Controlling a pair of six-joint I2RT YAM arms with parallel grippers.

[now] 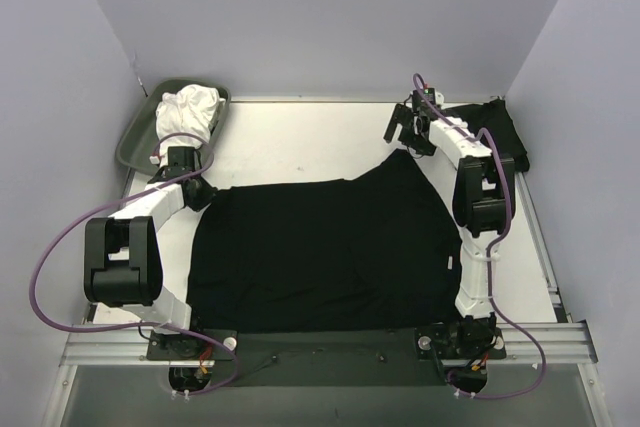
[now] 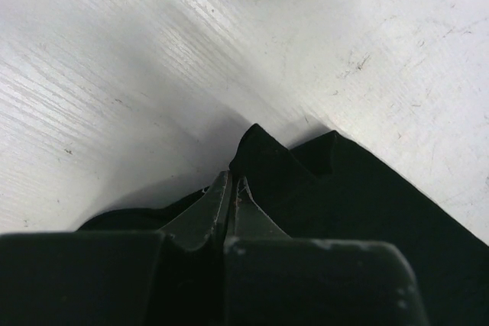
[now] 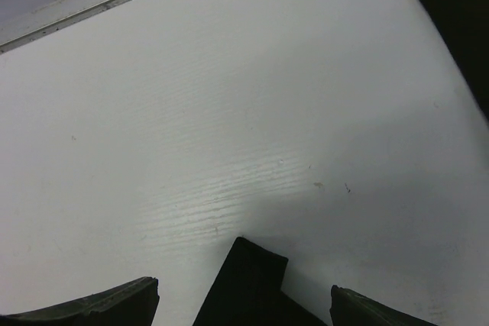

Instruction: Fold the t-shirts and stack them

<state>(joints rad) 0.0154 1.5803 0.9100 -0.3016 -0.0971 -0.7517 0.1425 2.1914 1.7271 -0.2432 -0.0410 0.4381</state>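
My right gripper grabs the black t-shirt's free far corner next, opposite my left gripper, to fold the t-shirt's far edge nearer.
A black t-shirt lies spread across the middle of the white table. My left gripper sits low at its far left corner. In the left wrist view its fingers are pressed together with a puckered peak of the black cloth pinched at their tips. My right gripper hovers over the shirt's far right corner. Its jaws stand wide apart, and a black corner of cloth lies on the table between the fingertips, touching neither. A second black t-shirt lies folded at the back right.
A grey-green tray at the back left corner holds bunched white cloth. Grey walls close in the table on three sides. A metal rail with both arm bases runs along the near edge.
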